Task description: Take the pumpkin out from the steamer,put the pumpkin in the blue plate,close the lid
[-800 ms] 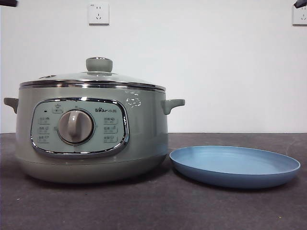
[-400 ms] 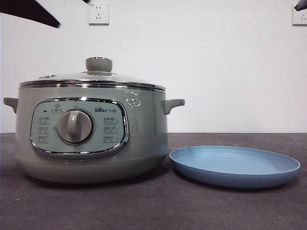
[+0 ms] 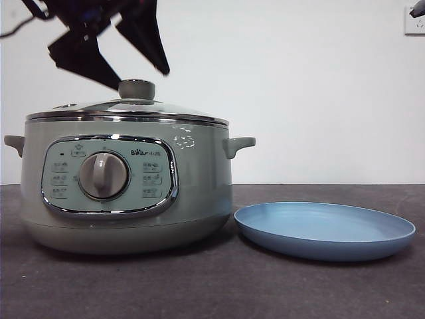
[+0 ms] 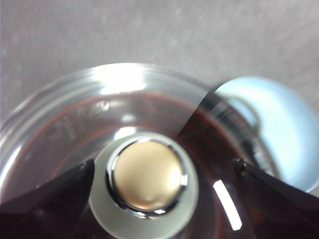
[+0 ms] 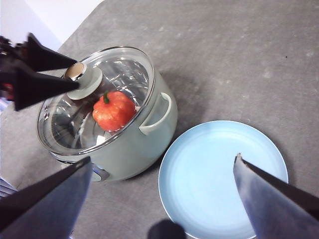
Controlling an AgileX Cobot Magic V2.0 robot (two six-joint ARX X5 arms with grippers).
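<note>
Next, my left gripper grips the lid by its narrow knob, since the lid's glass (image 3: 178, 112) spreads across the whole steamer, far wider than the open fingers.
The steamer (image 3: 126, 193) stands on the left of the table with its glass lid (image 3: 166, 108) on. The pumpkin (image 5: 113, 110) lies inside, seen through the lid in the right wrist view. My left gripper (image 3: 143, 80) is open just above the lid's knob (image 3: 137, 89), one jaw on each side. In the left wrist view the knob (image 4: 145, 174) sits between the open jaws of that gripper (image 4: 164, 163). The blue plate (image 3: 325, 229) lies empty to the steamer's right. My right gripper (image 5: 163, 158) is open and empty, high above the plate (image 5: 219, 174).
The right arm shows only as a black tip (image 3: 418, 9) at the top right corner of the front view. A white wall with a socket (image 3: 414, 22) stands behind the dark grey table (image 3: 299, 286).
The left arm has come down from the top left corner to the lid's knob. The steamer, lid and plate have not moved.
</note>
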